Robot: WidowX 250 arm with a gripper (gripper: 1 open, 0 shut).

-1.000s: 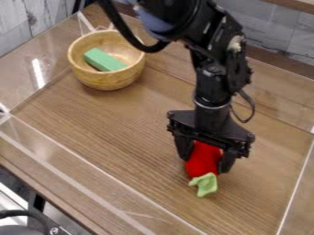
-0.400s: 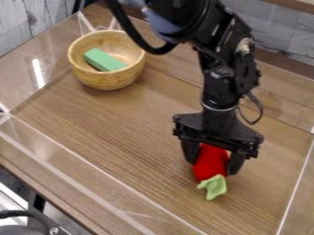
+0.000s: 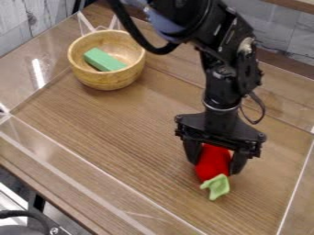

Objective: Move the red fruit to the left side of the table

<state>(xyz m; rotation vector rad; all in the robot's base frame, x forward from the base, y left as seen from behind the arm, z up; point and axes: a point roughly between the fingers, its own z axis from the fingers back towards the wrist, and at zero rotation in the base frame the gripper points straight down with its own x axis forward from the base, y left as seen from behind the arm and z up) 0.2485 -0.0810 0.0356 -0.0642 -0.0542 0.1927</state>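
My gripper picks up the red fruit by its red body (image 3: 212, 163) next, to bring it to the wooden bowl's side of the table.
The red fruit (image 3: 212, 163) lies on the brown wood table (image 3: 110, 128) near its front right, its light green leafy stem (image 3: 218, 187) pointing toward the front edge. My black gripper (image 3: 216, 156) points straight down over it, jaws open, one finger on each side of the fruit. The upper part of the fruit is hidden behind the gripper body. Whether the fingers touch the fruit cannot be told.
A wooden bowl (image 3: 106, 61) holding a green block (image 3: 105, 61) stands at the back left. Low clear acrylic walls (image 3: 73, 165) edge the tabletop. The arm (image 3: 221, 55) reaches in from the top of the view.
The gripper and the fruit between its fingers have shifted slightly to the right and a little nearer the front edge. The jaws stay open.
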